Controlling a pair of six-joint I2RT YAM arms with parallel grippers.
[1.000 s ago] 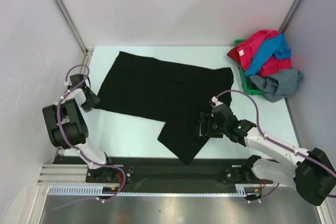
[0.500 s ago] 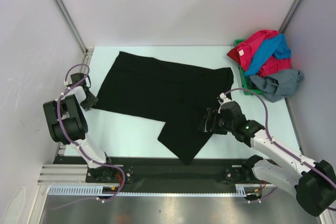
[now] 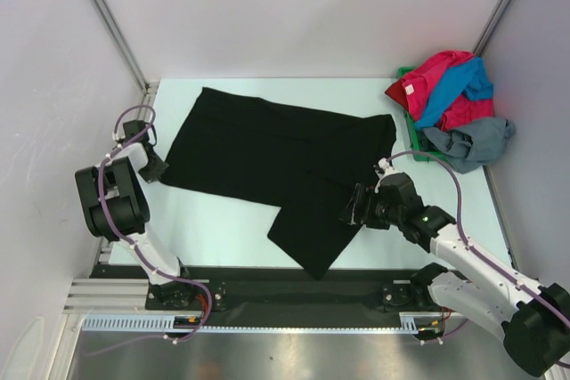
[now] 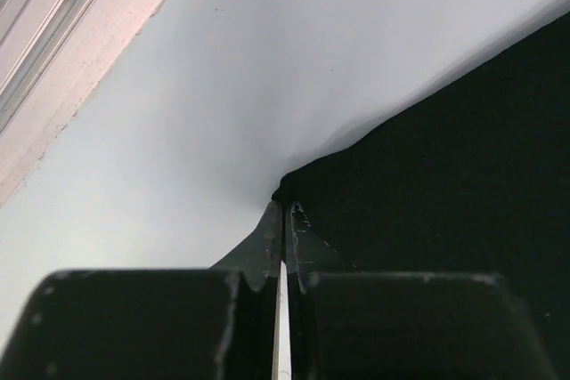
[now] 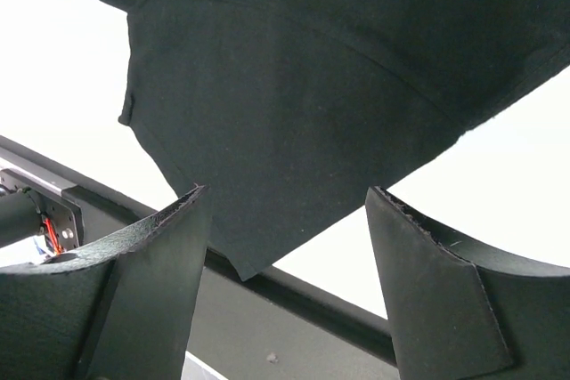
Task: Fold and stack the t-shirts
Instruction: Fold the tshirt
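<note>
The robot's right gripper should next fold the t-shirt's near side over the far side, so it should grab the black t-shirt's near flap (image 3: 318, 274) (image 5: 245, 269) by the flap's right edge.
A black t-shirt (image 3: 267, 153) lies spread flat across the table, one flap reaching toward the near edge. My left gripper (image 3: 160, 169) sits low at its left corner. In the left wrist view that gripper (image 4: 283, 206) is shut, its tips pinching the slightly raised corner of the black cloth (image 4: 463, 157). My right gripper (image 3: 354, 211) hovers open over the shirt's near right part. From the right wrist the jaws (image 5: 285, 193) stand wide apart above the black fabric (image 5: 312, 68), nothing between them. Red-pink (image 3: 436, 77), blue (image 3: 465, 86) and grey (image 3: 472, 141) t-shirts are heaped at the back right.
The heap of shirts rests in a green basket (image 3: 414, 135) against the right wall. White walls and metal posts close in the table on three sides. A dark rail (image 5: 294, 309) runs along the near table edge below the shirt's flap.
My left gripper's jaws have shut on the shirt's left corner. My right gripper has drifted a little to the right, staying open.
</note>
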